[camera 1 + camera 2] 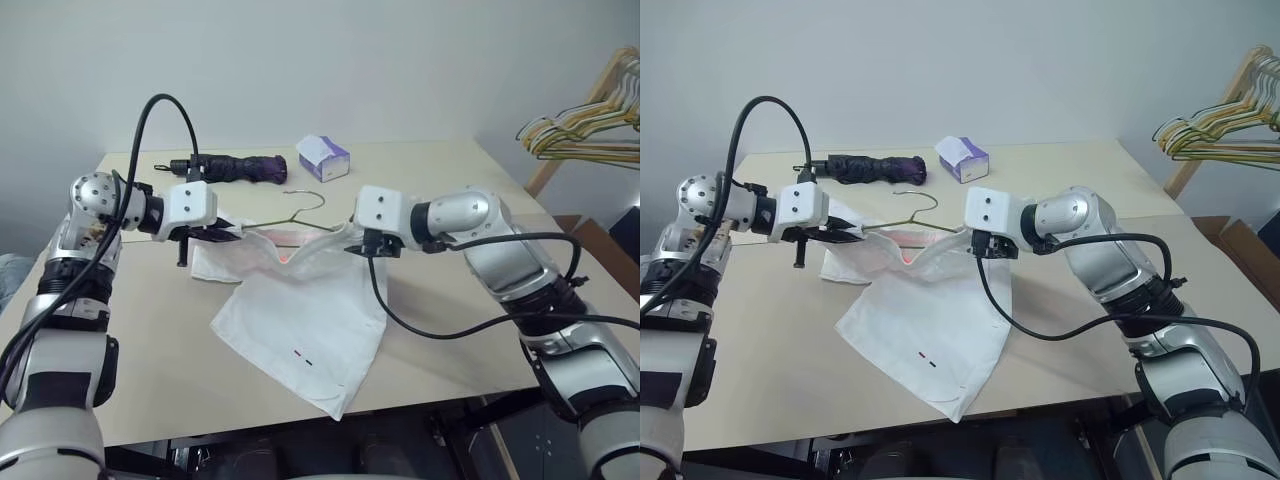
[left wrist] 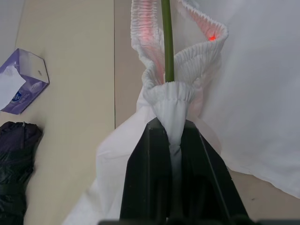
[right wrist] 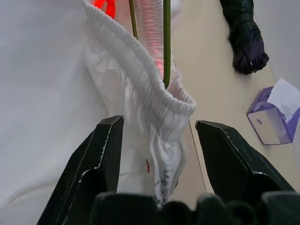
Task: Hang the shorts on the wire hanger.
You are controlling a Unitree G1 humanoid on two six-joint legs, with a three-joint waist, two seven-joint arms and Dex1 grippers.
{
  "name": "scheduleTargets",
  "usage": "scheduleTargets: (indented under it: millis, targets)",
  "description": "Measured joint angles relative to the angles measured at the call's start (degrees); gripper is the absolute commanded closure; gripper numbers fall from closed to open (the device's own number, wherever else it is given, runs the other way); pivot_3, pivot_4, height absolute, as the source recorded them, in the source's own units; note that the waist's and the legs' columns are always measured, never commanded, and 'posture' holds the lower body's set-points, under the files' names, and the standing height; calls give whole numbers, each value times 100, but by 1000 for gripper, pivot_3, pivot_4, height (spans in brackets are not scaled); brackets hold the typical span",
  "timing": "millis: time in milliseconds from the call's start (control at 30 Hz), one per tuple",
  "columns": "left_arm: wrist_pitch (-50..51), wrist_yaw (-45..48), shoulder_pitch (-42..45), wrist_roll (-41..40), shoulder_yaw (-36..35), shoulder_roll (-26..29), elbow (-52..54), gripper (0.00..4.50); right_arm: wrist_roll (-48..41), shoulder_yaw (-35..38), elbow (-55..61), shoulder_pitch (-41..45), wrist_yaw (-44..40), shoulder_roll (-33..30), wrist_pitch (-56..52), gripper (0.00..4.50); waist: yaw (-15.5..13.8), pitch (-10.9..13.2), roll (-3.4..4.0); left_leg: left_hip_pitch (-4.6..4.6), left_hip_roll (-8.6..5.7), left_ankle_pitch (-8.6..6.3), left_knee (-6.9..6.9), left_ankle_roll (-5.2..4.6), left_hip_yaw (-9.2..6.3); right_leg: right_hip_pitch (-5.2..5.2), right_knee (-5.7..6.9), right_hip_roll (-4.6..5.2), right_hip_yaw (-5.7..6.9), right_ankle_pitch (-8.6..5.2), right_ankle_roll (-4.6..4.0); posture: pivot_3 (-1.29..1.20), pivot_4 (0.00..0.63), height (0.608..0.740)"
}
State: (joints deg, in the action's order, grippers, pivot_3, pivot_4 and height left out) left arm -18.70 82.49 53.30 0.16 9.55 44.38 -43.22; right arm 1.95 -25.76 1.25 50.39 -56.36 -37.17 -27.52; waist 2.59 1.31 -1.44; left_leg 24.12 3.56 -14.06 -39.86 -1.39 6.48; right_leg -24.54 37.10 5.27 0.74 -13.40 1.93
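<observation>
I should next grab the gathered waistband end [image 3: 171, 119] around the hanger wire [image 3: 167, 42] with my right gripper to hang the shorts on the wire hanger.
The white shorts [image 1: 310, 330] hang over the beige table [image 1: 450, 330], waistband lifted and legs draped on the tabletop. The thin green wire hanger [image 1: 290, 216] runs inside the waistband, its hook sticking up between my arms. At the waistband's left end my left gripper [image 2: 172, 124] is shut on a bunched piece of the elastic, right where the hanger wire [image 2: 167, 42] enters. My right gripper [image 3: 160, 123] is open at the right end, one finger on each side of the gathered waistband [image 3: 140, 70], and the wire [image 3: 167, 42] shows just beyond it.
A white-purple tissue box [image 1: 323, 157] and a dark folded umbrella [image 1: 235, 167] lie at the back of the table. A bunch of yellow, green and white hangers [image 1: 590, 125] hangs on a wooden rack beyond the table's right side.
</observation>
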Motion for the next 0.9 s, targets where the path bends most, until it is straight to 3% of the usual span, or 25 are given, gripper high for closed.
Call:
scheduleTargets:
  millis: [567, 700, 800, 867, 900]
  targets:
    - [8, 285, -1, -302, -75, 9, 291, 4500, -440, 404, -873, -16, -396, 516, -54, 1702, 1, 0, 0, 0, -1, 0, 0, 0, 0, 1, 1, 0, -1, 0, 0, -6, 0, 740]
    - [10, 307, -2, -316, -84, 17, 335, 4500, -500, 404, -951, -13, -553, 534, -63, 2525, -9, 0, 0, 1, -1, 0, 0, 0, -1, 2, -1, 1, 0, 0, 0, -2, 0, 740]
    - [26, 338, -3, -361, -86, 22, 387, 4500, -503, 405, -955, -13, -614, 534, -63, 3626, -9, 0, 0, 0, -1, 0, 0, 0, -1, 2, 0, 1, 0, 0, 0, -3, 0, 740]
    - [55, 376, -3, -389, -93, 29, 390, 3787, -500, 402, -961, -13, -635, 536, -62, 4371, -7, 0, 0, -1, -1, 0, 0, 0, -1, 2, 1, 0, 0, 0, 0, -6, 0, 740]
    - [64, 373, -3, -423, -131, 29, 390, 3570, -498, 400, -963, -14, -663, 541, -62, 4482, -6, 0, 0, -1, 0, 0, 0, 0, -1, 2, 1, 0, 0, 0, 0, -8, 0, 740]
